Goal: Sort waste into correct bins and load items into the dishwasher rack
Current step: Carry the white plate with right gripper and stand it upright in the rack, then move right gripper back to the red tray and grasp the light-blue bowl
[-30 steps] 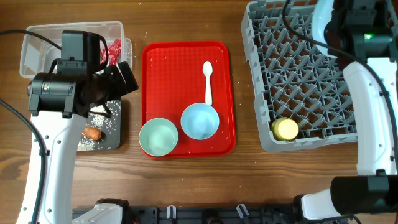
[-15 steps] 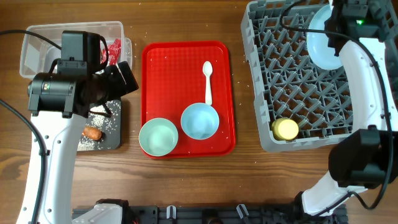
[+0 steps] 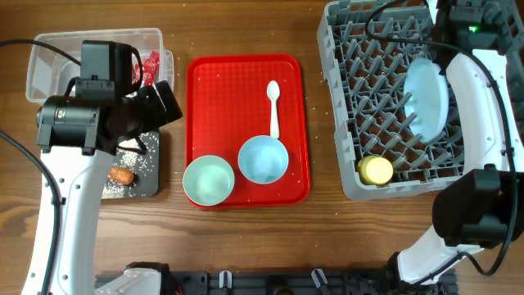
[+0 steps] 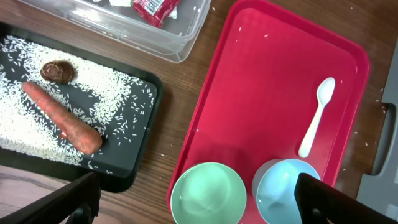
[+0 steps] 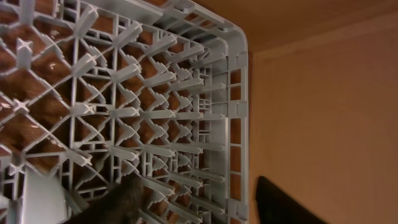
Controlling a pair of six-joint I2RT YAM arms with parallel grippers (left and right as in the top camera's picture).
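Note:
Next, my right gripper grabs the bowl by one side of its rim to tilt the light-blue bowl on edge between the dishwasher rack's wires.
The pale-blue plate leans on edge among the pegs of the grey dishwasher rack; a yellow cup lies in its near corner. My right gripper hangs open over the rack's far edge with nothing between its fingers. My left gripper is open near the pale-green bowl and holds nothing. The light-blue bowl and white spoon rest on the red tray. The black tray holds a carrot, rice and a brown lump. A red wrapper lies in the clear tub.
The left arm's body covers part of both bins in the overhead view. Rice grains are scattered on the wooden table around the bins and red tray. The right arm runs along the rack's right side.
The right gripper opened and let go of the plate, which dropped from the rack's far side to lean among the pegs at the middle right. The left arm has not moved.

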